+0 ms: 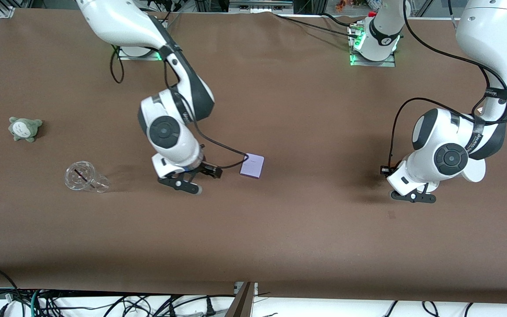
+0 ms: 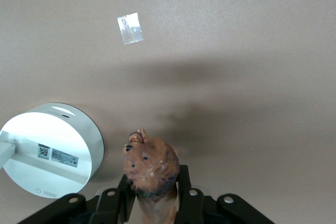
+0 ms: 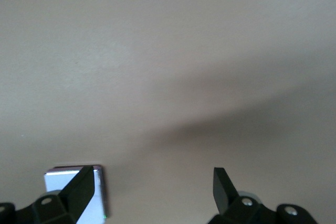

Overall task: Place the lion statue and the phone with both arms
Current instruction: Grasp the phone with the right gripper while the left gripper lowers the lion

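Note:
The lion statue [image 2: 151,166] hangs above the table in the left wrist view and would fall if released, so my left gripper should lower it about 6 cm first, then let go.
The lion statue [image 2: 151,166], orange-brown with a darker mane, is held head-out between the fingers of my left gripper [image 2: 153,184]. In the front view that gripper [image 1: 412,195] hangs low over the table at the left arm's end, and the statue is hidden under the hand. The phone [image 1: 252,166], a pale lavender slab, lies flat near the table's middle. My right gripper [image 1: 195,178] is open and empty, low over the table beside the phone, toward the right arm's end. In the right wrist view the phone's corner [image 3: 58,181] shows past one finger [image 3: 84,186].
A white round-based stand [image 2: 50,148] sits close beside the left gripper, partly hidden by the arm in the front view [image 1: 475,171]. A clear plastic cup [image 1: 84,177] lies on its side and a grey plush toy [image 1: 24,128] sits toward the right arm's end. A small tape patch [image 2: 129,28] is on the table.

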Motion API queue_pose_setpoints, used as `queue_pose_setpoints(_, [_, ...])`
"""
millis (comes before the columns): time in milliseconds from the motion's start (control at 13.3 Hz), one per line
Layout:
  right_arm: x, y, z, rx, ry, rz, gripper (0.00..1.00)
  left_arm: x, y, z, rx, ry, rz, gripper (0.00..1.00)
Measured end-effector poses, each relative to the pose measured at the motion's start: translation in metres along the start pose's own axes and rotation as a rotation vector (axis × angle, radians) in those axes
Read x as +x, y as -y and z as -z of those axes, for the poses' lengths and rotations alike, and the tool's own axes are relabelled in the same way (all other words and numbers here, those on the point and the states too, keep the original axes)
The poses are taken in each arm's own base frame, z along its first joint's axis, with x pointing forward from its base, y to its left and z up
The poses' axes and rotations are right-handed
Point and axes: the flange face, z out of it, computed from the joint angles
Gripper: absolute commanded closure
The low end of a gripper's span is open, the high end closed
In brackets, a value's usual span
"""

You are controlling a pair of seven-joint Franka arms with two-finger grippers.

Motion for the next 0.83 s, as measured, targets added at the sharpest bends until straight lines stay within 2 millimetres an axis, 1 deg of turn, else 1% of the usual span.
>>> queue_pose_setpoints(151, [-0.012, 0.023, -0.014, 0.015, -0.015, -0.03, 0.0, 0.0, 0.0, 0.0, 0.0, -0.001, 0.0, 0.84])
queue_pose_setpoints(452, [-0.046, 0.056, -0.048, 0.044, -0.04, -0.045, 0.0, 0.001, -0.001, -0.006, -0.004, 0.006, -0.002, 0.84])
queue_pose_setpoints(678, [-0.071, 0.074, -0.071, 0.049, -0.044, -0.024, 0.0, 0.002, -0.002, -0.011, -0.008, 0.003, -0.003, 0.84])
queue_pose_setpoints(829, [-0.084, 0.082, -0.076, 0.048, -0.043, -0.006, 0.0, 0.004, -0.004, -0.019, -0.018, -0.014, -0.006, 0.83])
